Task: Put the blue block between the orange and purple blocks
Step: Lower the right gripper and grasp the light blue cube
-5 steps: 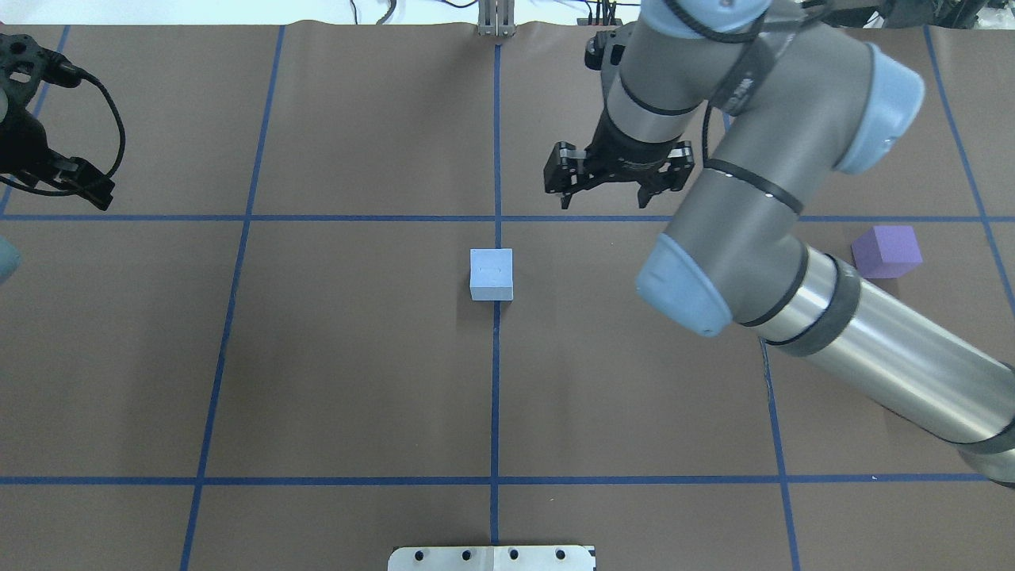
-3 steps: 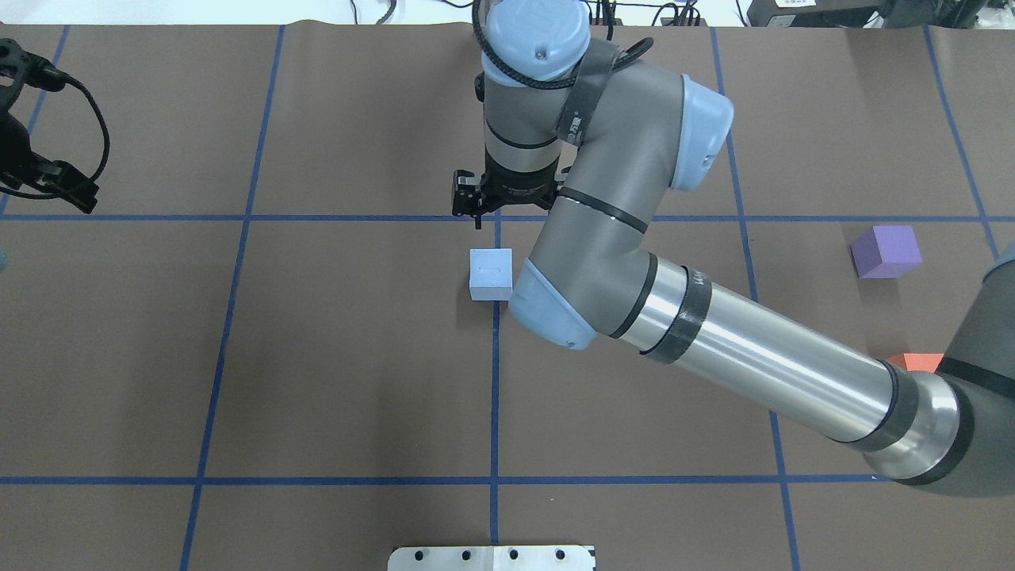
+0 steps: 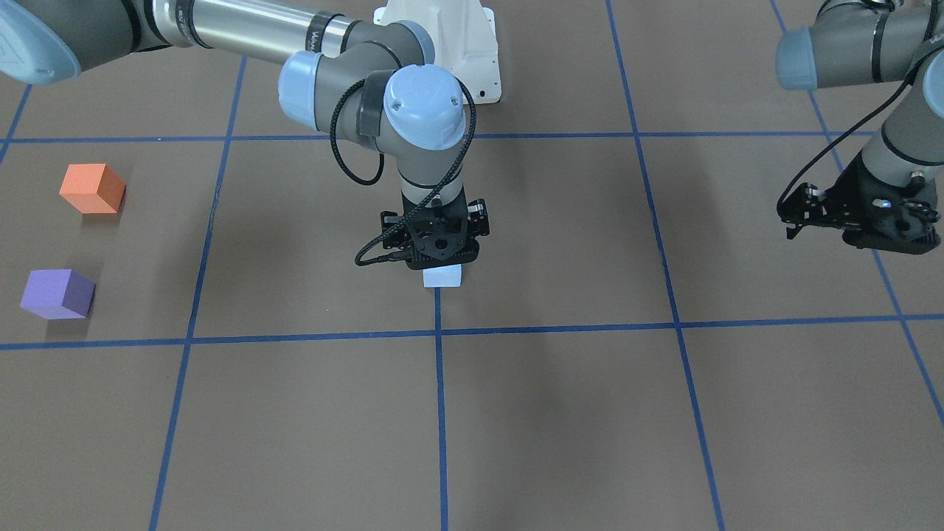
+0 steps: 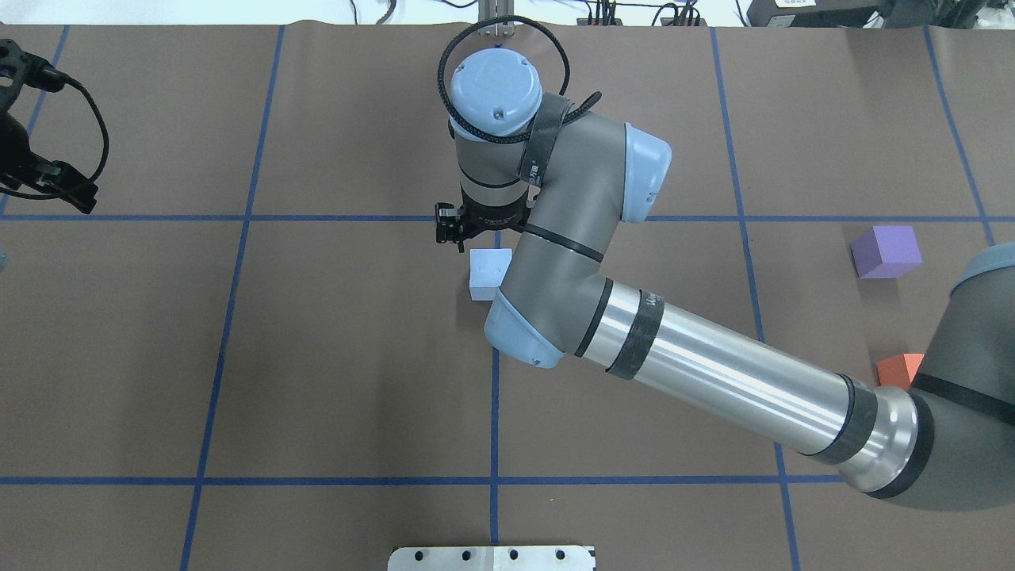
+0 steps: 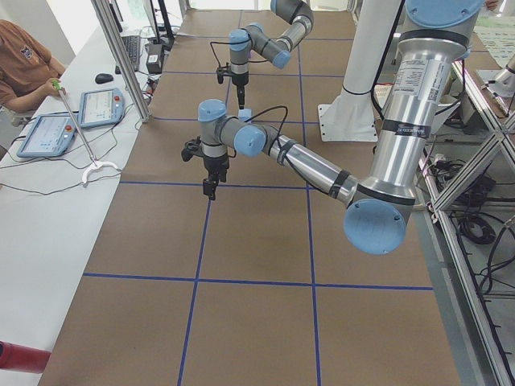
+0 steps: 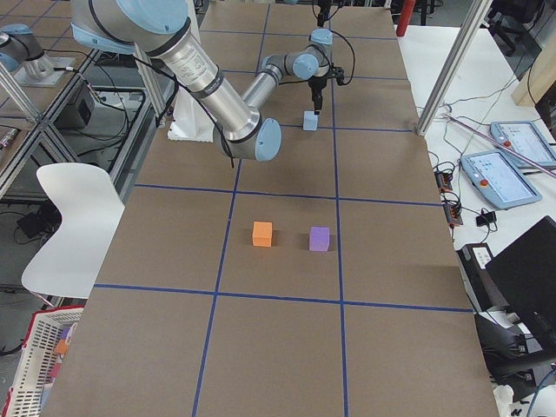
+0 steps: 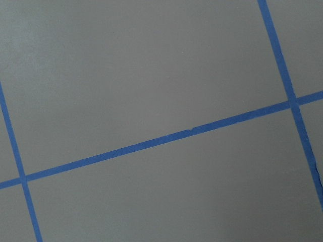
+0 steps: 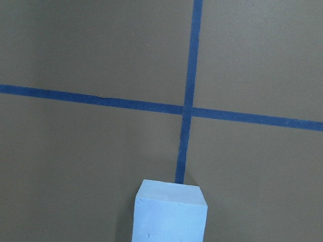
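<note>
My right gripper grabs the light blue block by its body (image 3: 442, 275) (image 8: 169, 217) next, to set it between the orange and purple blocks.
The light blue block (image 4: 488, 274) sits on the centre grid line, also seen in the front view (image 3: 442, 277) and at the bottom of the right wrist view (image 8: 169, 214). My right gripper (image 3: 436, 258) hangs open just above it, pointing down; its fingertips are mostly hidden by its own body. The orange block (image 3: 90, 188) and the purple block (image 3: 55, 293) stand side by side, a short gap apart, far on my right. In the overhead view my right arm partly covers the orange block (image 4: 898, 369). My left gripper (image 3: 789, 221) hovers far to the left, is open and holds nothing.
The brown table cover (image 4: 317, 357) carries a grid of blue tape lines. A white robot base (image 3: 442, 44) stands at my side of the table. A metal plate (image 4: 492, 557) sits at the near overhead edge. My right forearm (image 4: 714, 381) spans the right half.
My right arm has swung left from the back right to over the blue block and has come down toward it. My left gripper has barely moved.
</note>
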